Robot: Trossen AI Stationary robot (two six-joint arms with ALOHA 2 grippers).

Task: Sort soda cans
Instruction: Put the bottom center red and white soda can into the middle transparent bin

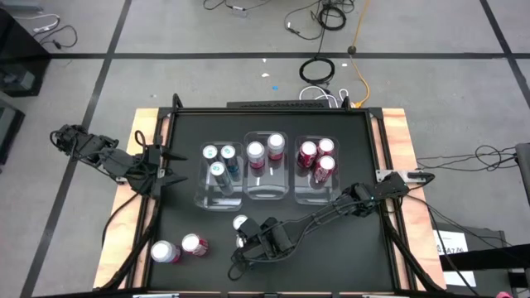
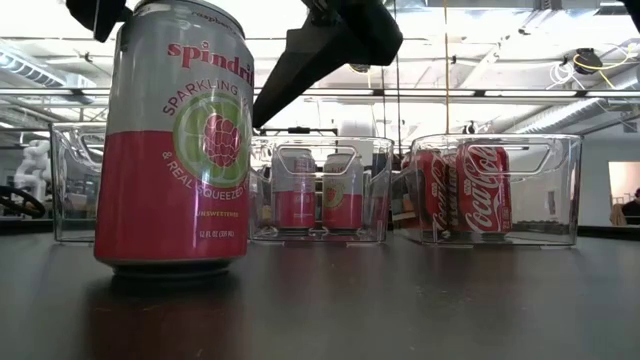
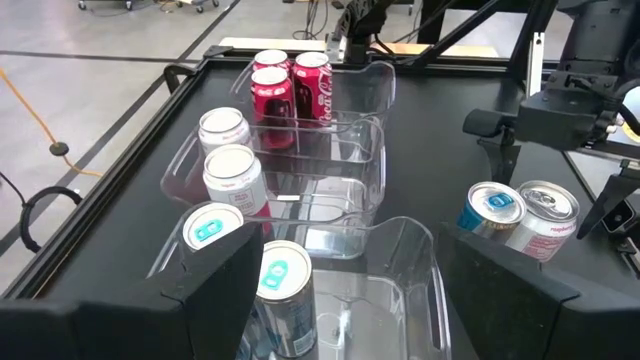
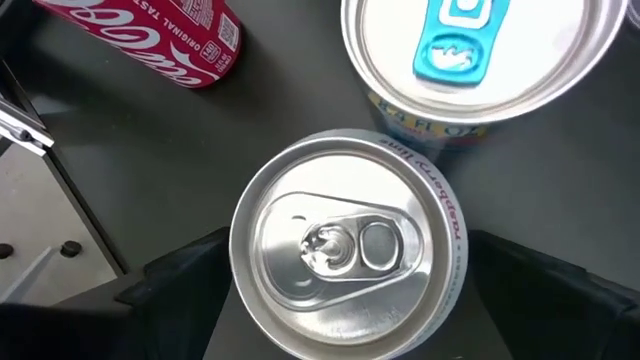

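Note:
The raspberry can should be sorted into the middle bin, so my right gripper should grab it by its upper side [image 4: 452, 212] next.
A pink-and-silver raspberry soda can [image 4: 345, 250] stands upright on the black table near its front edge. A teal-tabbed can [image 4: 480, 60] stands just beyond it. My right gripper [image 4: 348, 295] hovers open over the raspberry can [image 2: 175, 140], one finger on either side of its top. Whether the fingers touch it, I cannot tell. Three clear bins hold sorted cans: teal ones [image 1: 219, 161], pink ones [image 1: 265, 151] and red cola ones [image 1: 317, 157]. My left gripper [image 1: 170, 165] waits open at the table's left, beside the teal bin.
Two more cans [image 1: 166, 252] [image 1: 195, 245] stand at the front left; a red cola can [image 4: 150, 30] shows in the right wrist view. The bins [image 1: 265, 195] sit in a row mid-table. Bare black table lies at the front right [image 1: 348, 257].

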